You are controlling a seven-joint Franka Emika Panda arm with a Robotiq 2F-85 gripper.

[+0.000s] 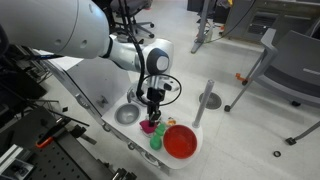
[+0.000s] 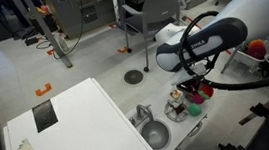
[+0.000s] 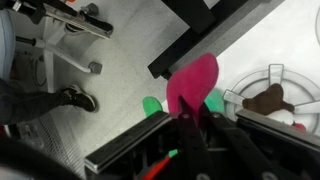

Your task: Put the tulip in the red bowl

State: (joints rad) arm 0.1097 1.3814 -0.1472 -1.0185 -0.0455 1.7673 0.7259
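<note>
The tulip hangs over the counter beside the red bowl and would miss if released now, so my gripper should bring it about 11 cm to the right, over the bowl, and lower it about 8 cm first.
My gripper (image 1: pixel 152 110) hangs over the white toy counter, just beside the red bowl (image 1: pixel 181 142), a round shallow bright red bowl. It is shut on the tulip (image 1: pixel 147 126), a small magenta-pink flower head that hangs below the fingers. In the wrist view the tulip (image 3: pixel 192 82) sticks out from between the closed black fingers (image 3: pixel 188 120). In an exterior view the gripper (image 2: pixel 191 87) points down and a bit of the red bowl (image 2: pixel 206 92) shows behind it. The bowl looks empty.
Bright green leaves hang from the tulip beside the red bowl and also show in the wrist view (image 3: pixel 152 105). A grey metallic basin (image 1: pixel 127 114) sits on the counter's other side. A grey metallic ring with a brown and white item (image 3: pixel 268 98) is close by. Chairs stand on the floor beyond.
</note>
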